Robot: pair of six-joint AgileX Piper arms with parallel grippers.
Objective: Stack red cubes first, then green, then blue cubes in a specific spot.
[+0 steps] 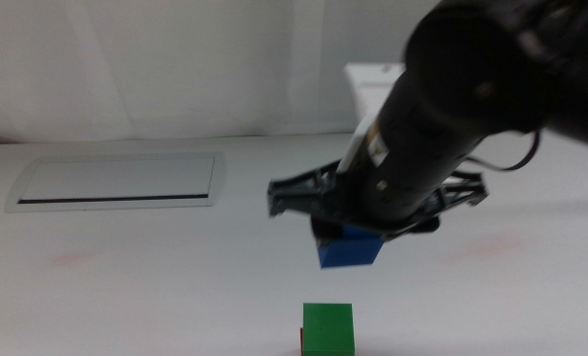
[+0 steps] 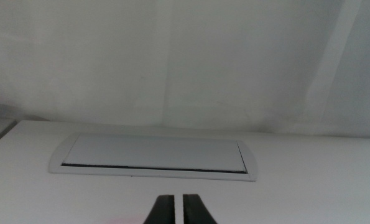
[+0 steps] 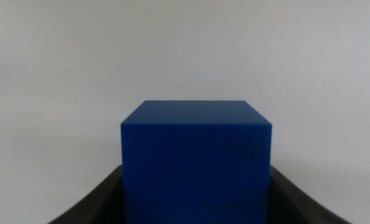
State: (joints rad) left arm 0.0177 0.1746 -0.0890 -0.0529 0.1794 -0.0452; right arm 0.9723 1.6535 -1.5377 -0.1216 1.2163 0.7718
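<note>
My right gripper needs to bring the blue cube (image 1: 350, 249) down, because it hangs above the green cube's top and would drop if I opened now.
In the middle view my right gripper (image 1: 348, 235) comes in from the right and is shut on the blue cube (image 1: 350, 249), holding it in the air. That cube hangs above and slightly right of the green cube (image 1: 328, 328), with a clear gap between them. The green cube rests on the red cube (image 1: 302, 342), which shows only as a thin sliver at the picture's bottom edge. The spot under this stack is hidden. The right wrist view is filled by the blue cube (image 3: 197, 162) between the jaws. My left gripper (image 2: 180, 213) waits apart from the stack, shut and holding nothing.
A grey-framed rectangular panel (image 1: 116, 181) is set into the white table at the back left, also in front of the left gripper (image 2: 153, 155). Faint pink smudges (image 1: 71, 259) mark the tabletop. A white piece is fixed to the right arm.
</note>
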